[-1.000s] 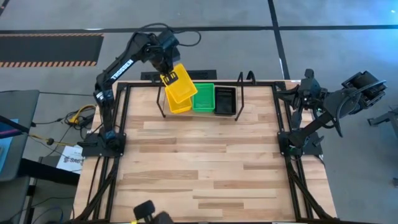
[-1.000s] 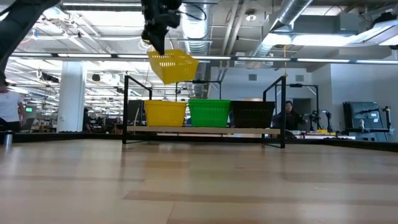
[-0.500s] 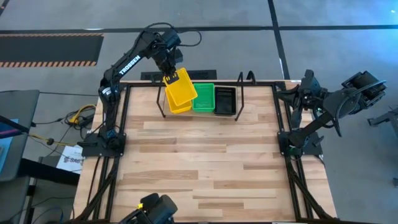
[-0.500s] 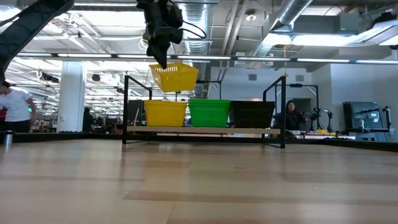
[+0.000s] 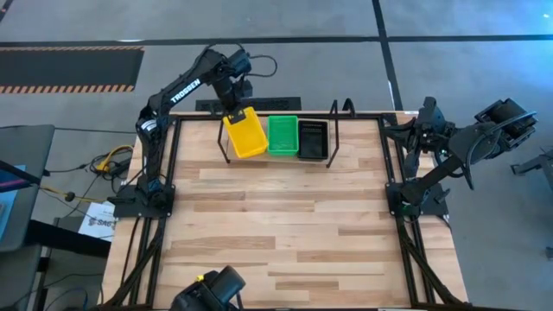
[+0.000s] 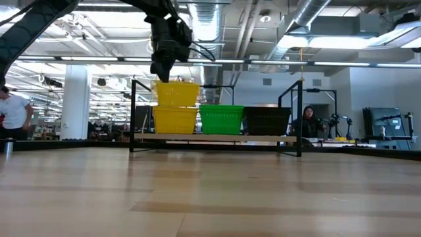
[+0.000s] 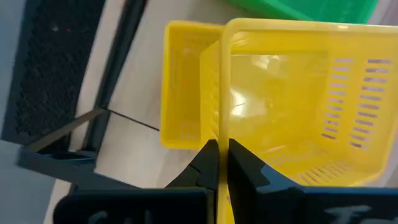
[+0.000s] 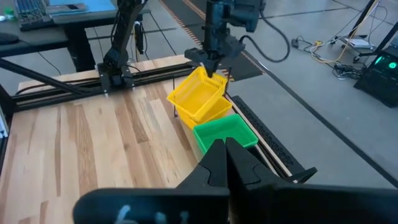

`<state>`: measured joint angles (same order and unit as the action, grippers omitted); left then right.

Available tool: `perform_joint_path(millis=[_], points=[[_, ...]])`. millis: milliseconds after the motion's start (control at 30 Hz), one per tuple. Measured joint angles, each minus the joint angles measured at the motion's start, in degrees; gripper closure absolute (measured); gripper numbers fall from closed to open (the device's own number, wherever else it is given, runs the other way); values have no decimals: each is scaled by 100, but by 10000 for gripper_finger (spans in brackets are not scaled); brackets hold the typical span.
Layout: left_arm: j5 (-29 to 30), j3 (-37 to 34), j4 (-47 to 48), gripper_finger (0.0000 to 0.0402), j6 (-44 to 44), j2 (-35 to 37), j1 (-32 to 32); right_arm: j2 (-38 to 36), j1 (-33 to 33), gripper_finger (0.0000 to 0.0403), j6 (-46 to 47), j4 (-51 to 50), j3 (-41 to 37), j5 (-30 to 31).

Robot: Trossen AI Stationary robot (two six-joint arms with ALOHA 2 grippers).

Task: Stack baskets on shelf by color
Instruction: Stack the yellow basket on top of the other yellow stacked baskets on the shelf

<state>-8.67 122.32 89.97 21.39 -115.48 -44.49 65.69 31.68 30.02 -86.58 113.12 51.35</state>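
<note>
The yellow basket needs to stay held in my left gripper until the basket is lower. The held rim (image 7: 224,81) still sits high across the lower basket's opening (image 7: 185,87).
My left gripper (image 7: 217,155) is shut on the rim of a yellow basket (image 6: 176,93). It holds that basket tilted, its back side higher, right above a second yellow basket (image 6: 175,120) at the left end of the shelf (image 6: 217,137). The upper one does not yet rest fully in the lower one. A green basket (image 5: 282,135) sits in the middle of the shelf and a black basket (image 5: 313,138) at its right end. My right gripper (image 8: 222,148) is shut and holds nothing. It waits off the table's right side, pointing toward the shelf.
Bare wooden tabletop (image 5: 276,225) stretches in front of the shelf, edged by the black frame rails (image 5: 170,173). A dark object (image 5: 216,289) moves at the front edge. In the low view, a person (image 6: 13,112) stands far left and another person (image 6: 306,122) sits behind the shelf.
My left gripper has come down and back with the yellow basket. The basket hung tilted above the shelf; now it is still tilted, right above the other yellow basket. The right arm has not moved.
</note>
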Motion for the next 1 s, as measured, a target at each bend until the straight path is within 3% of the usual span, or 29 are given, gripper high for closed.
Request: perform_joint_path(millis=[200, 633, 1000], points=[[27, -359, 5, 401, 194, 2, -61, -1, 0, 401, 0, -3, 0, -2], [486, -452, -188, 401, 194, 7, -59, 0, 0, 401, 0, -7, 0, 0], [117, -452, -490, 401, 142, 7, -47, -2, 0, 401, 0, -7, 0, 7]])
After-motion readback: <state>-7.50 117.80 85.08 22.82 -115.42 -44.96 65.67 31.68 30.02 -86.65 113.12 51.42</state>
